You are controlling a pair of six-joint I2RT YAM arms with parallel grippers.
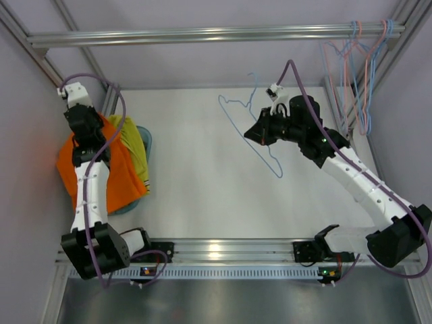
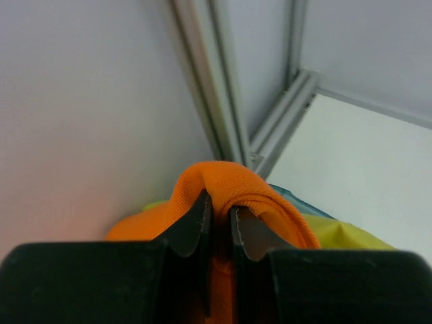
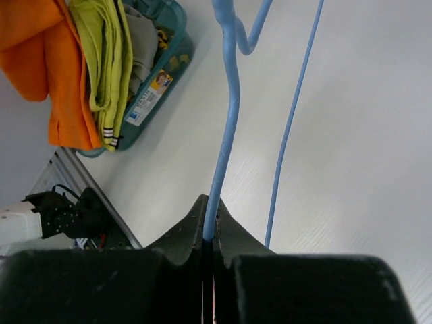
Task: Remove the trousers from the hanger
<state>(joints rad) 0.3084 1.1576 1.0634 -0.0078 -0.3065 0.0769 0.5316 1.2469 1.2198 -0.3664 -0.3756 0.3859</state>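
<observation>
My left gripper holds the fold of the orange trousers beside the basket's side and should lower it about 5 cm and move it about 3 cm to the right before letting go, because the fold would fall short of the basket's middle if I opened now.
My left gripper (image 2: 221,216) is shut on a fold of the bright orange trousers (image 2: 223,179), which hang from it over the teal basket (image 1: 146,140) at the far left. The orange cloth (image 1: 118,175) drapes down beside the mustard yellow-green trousers (image 1: 135,145), which lie folded in the basket. My left gripper (image 1: 84,127) sits above the orange cloth. My right gripper (image 3: 209,226) is shut on the wire of a bare light blue hanger (image 3: 226,121). It holds that hanger (image 1: 270,158) above the middle of the table, with my right gripper (image 1: 260,132) at the hanger's upper part.
Several blue and pink wire hangers (image 1: 358,67) hang on the rail at the back right. Aluminium frame posts (image 2: 223,94) stand close behind the basket (image 3: 165,61). The white table (image 1: 202,169) lies between the arms.
</observation>
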